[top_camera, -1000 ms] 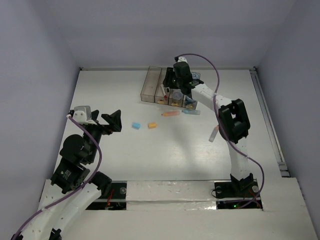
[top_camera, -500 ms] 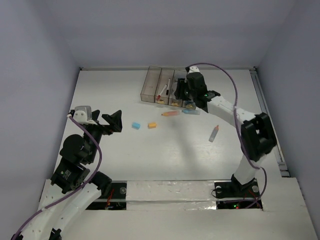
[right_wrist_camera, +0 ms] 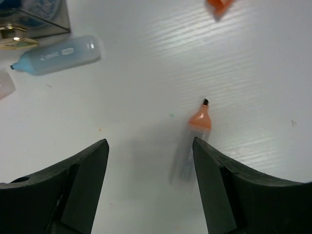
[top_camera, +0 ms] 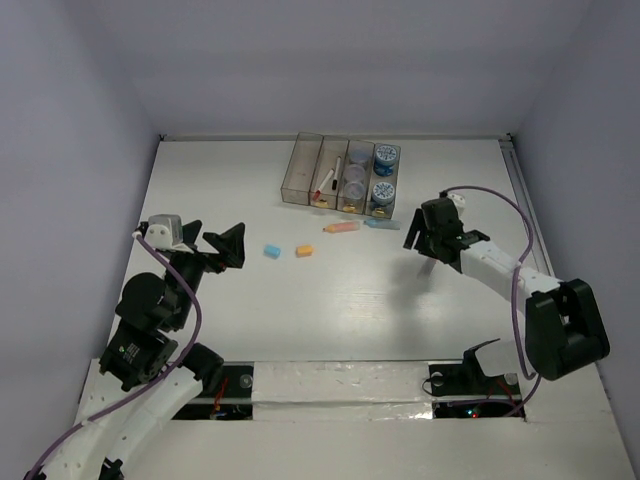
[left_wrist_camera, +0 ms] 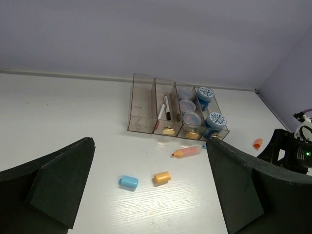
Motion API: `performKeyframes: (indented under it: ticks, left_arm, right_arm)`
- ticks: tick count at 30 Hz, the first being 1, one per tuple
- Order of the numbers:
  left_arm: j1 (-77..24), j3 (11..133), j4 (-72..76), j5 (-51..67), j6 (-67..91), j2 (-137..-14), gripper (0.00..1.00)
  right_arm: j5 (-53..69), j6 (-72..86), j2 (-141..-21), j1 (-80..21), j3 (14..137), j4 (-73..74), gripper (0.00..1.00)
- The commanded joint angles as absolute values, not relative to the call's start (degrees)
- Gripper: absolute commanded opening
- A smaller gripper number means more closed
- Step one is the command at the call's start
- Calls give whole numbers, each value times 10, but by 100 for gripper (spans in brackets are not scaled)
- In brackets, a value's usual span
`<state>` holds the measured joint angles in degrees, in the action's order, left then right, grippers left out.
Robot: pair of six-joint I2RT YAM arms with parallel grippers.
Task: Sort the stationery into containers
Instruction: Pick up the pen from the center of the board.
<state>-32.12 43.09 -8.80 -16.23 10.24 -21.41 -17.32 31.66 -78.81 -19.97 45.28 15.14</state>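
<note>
I should grab the orange marker by its clear body (right_wrist_camera: 188, 158) with my right gripper, so the uncapped orange marker's orange tip (right_wrist_camera: 200, 119) stays free to receive a cap.
The containers (top_camera: 300, 170) stand in a row at the back centre: pens (top_camera: 328, 178) in the second bin, clear jars (top_camera: 353, 180) in the third, blue-patterned jars (top_camera: 385, 172) in the fourth. On the table lie a blue stub (top_camera: 271, 250), an orange stub (top_camera: 305, 250), an orange marker (top_camera: 341, 228) and a blue marker (top_camera: 382, 224). My right gripper (right_wrist_camera: 150, 144) hangs open over a clear marker with an orange tip (right_wrist_camera: 192, 146), which lies close to its right finger. My left gripper (left_wrist_camera: 150, 146) is open and empty, well short of the stubs.
A small orange cap (right_wrist_camera: 219, 5) lies on the table beyond the clear marker. The blue marker (right_wrist_camera: 56, 56) rests just in front of the bins' labelled ends (right_wrist_camera: 14, 34). The table's right rail (top_camera: 530, 230) runs along the far right.
My right arm has drawn back from over the bins and swung near and right, down over the clear marker, its jaws widening. The left arm has not moved.
</note>
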Motion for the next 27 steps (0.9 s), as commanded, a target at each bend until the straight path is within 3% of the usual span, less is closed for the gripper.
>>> performKeyframes:
  ticks: [1,8,14,21,26,27]
  left_arm:
    - [-317,427,-59,-145,106,-203,99]
    - [-317,430,-59,-129,106,-203,99]
    - [-317,432,-60,-112,109,-204,99]
    - [-317,436,-54,-5,132,-232,99]
    - [-317,421,-15,126,195,-286,99]
    - [-317,417,-7,161,205,-306,99]
  right_arm:
    - [-196,359,-748,-182,444,201,76]
    - [-160,356,-787,-141,452,221,78]
    - [-133,344,-876,-135,491,231,73]
    - [-116,343,-900,-135,488,250,57]
    - [-107,342,-900,-135,478,250,34]
    - [-104,339,-901,-135,476,244,25]
